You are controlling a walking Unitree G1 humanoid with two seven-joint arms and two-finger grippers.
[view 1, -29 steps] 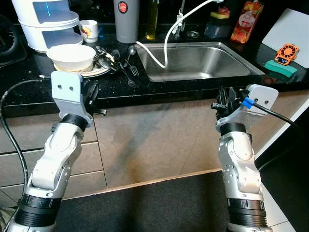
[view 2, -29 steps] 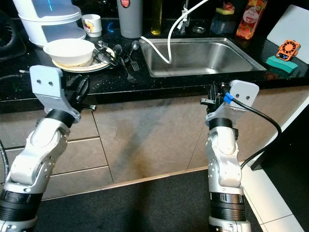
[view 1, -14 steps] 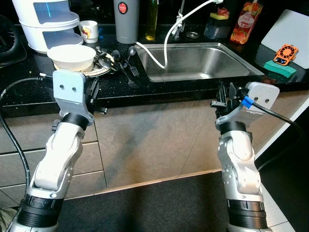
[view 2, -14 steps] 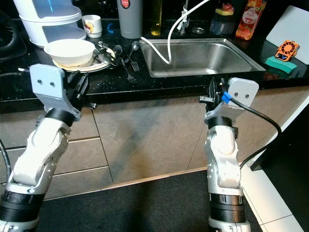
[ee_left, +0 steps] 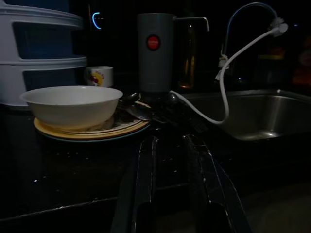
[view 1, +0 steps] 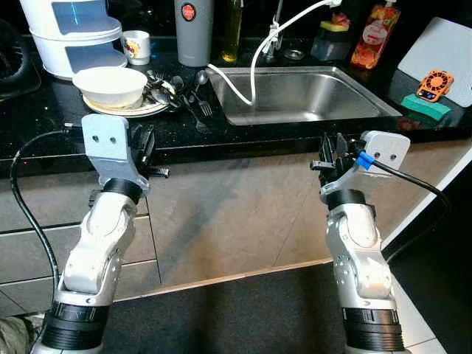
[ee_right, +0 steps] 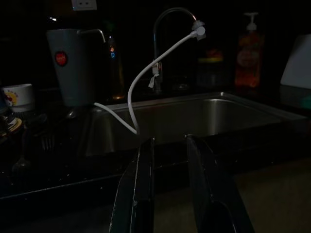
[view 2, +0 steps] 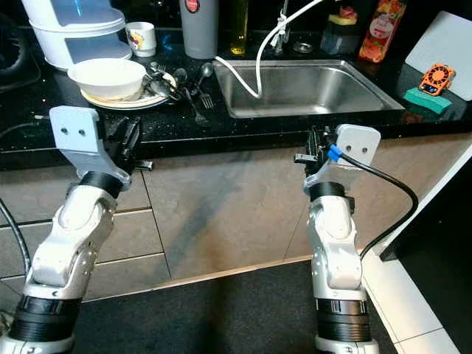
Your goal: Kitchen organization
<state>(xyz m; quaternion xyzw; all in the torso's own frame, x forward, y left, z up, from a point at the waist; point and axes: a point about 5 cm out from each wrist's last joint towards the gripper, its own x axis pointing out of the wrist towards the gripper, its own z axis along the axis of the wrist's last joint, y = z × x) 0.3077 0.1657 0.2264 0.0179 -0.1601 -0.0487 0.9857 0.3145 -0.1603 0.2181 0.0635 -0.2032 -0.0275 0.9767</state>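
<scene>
My open fingers are far narrower than the bowl, so my left gripper will next grab the bowl by its thin rim.
A white bowl sits on a yellow-rimmed plate on the black counter, with spoons and forks lying beside it toward the steel sink. My left gripper is held at the counter's front edge, just in front of the plate, open with nothing between its fingers. My right gripper is raised at the counter edge in front of the sink, also open and empty; its fingers point at the basin.
A white stacked container, a mug, a grey jug and an oil bottle line the back. A white hose hangs into the sink. A soap bottle, a green sponge and a white board are at the right.
Both arms have drawn slightly inward along the counter edge: the right gripper a little left, the left gripper a little right. Nothing on the counter moved.
</scene>
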